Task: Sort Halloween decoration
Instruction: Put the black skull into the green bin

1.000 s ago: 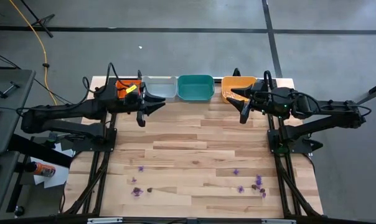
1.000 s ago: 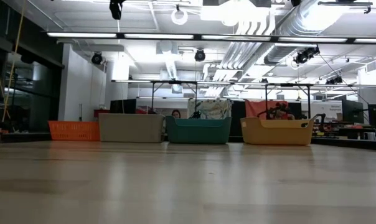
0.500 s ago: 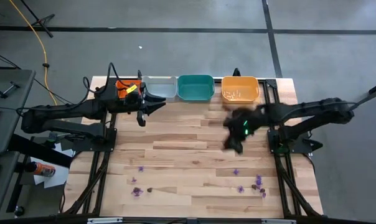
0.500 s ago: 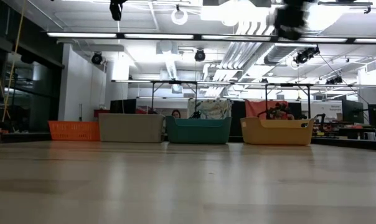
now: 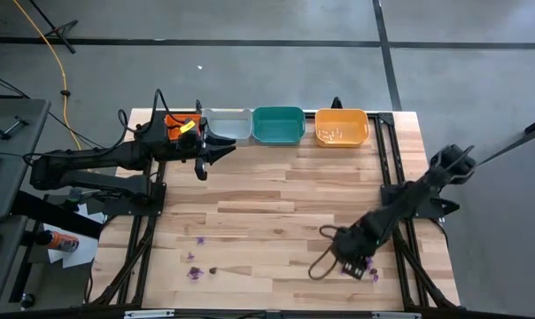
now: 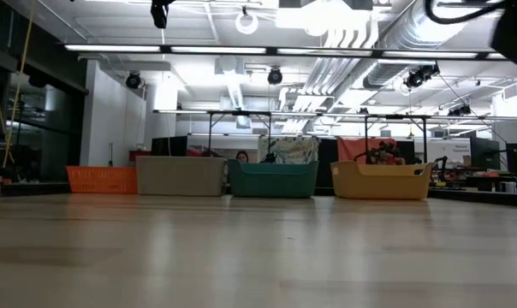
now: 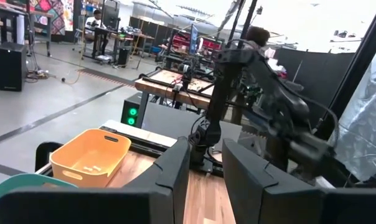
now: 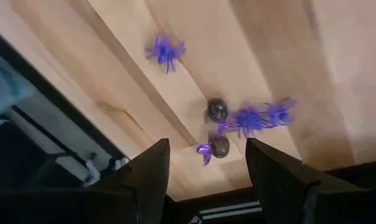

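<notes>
My right gripper is going to take hold of a dark trinket by its round body (image 8: 216, 111) next, so that the trinket gets sorted from the purple spiders.
The Halloween decoration lies as tiny trinkets near the table's front edge. Several purple ones and a dark one (image 5: 195, 273) lie at the left. At the right lie purple spiders (image 8: 250, 118) with two dark pieces (image 8: 216, 111). My right gripper (image 8: 206, 180) hangs open just above this right group (image 5: 371, 275), pointing steeply down and touching nothing. My left gripper (image 5: 213, 159) stands level and open near the far left, by the trays, with nothing between its fingers (image 7: 175, 174).
Along the far edge stand a red tray (image 5: 174, 122) partly under the left arm, a grey tray (image 5: 228, 124), a green tray (image 5: 278, 124) and an orange tray (image 5: 342, 127) holding a few pale pieces. Bare wood lies in the middle of the table (image 5: 276, 195).
My right gripper has swung from beside the orange tray at the far edge toward the near right corner. It has come down, tipped from level to steeply downward, and stayed open. It now hangs over the right group of trinkets. No trinket has moved.
</notes>
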Motion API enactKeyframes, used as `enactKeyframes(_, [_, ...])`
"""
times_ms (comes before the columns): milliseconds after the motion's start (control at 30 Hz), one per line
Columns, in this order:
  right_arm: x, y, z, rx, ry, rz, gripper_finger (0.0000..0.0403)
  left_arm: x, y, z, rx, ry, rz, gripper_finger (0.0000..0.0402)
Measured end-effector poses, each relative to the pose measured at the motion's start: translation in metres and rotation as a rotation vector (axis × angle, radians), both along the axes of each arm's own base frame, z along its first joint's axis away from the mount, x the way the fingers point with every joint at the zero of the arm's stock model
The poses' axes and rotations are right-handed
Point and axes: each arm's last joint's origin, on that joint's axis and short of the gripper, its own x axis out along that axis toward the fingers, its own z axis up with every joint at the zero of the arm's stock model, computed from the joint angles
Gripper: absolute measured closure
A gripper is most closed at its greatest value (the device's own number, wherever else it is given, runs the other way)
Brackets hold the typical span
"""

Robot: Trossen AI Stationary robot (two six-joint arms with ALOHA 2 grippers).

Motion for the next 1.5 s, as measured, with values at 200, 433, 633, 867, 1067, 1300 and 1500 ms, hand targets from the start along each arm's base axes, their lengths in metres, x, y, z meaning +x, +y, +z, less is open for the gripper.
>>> enactKeyframes(200, [0.002, 0.015, -0.035, -0.084, 0.112, 0.070, 0.0199, 0.000, 0.000, 0.000, -0.001, 0.001, 0.000, 0.0319])
enactKeyframes(433, [0.009, 0.021, -0.063, -0.043, 0.232, 0.078, 0.0199, 0.000, 0.000, 0.000, -0.001, 0.001, 0.000, 0.0319])
enactKeyframes(633, [0.011, 0.023, -0.072, -0.050, 0.243, 0.076, 0.0199, 0.000, 0.000, 0.000, -0.001, 0.001, 0.000, 0.0319])
enactKeyframes(867, [0.012, 0.024, -0.072, -0.035, 0.232, 0.078, 0.0199, 0.000, 0.000, 0.000, -0.001, 0.001, 0.000, 0.0319])
enactKeyframes(1067, [0.019, 0.029, -0.074, 0.015, 0.175, 0.064, 0.0199, 0.000, 0.000, 0.000, -0.001, 0.000, 0.000, 0.0319])
enactKeyframes(1300, [0.020, 0.031, -0.082, 0.007, 0.203, 0.046, 0.0199, 0.000, 0.000, 0.000, -0.001, 0.000, 0.000, 0.0319])
enactKeyframes(1500, [0.020, 0.031, -0.082, 0.009, 0.199, 0.059, 0.0201, 0.000, 0.000, 0.000, -0.001, 0.000, 0.000, 0.0319])
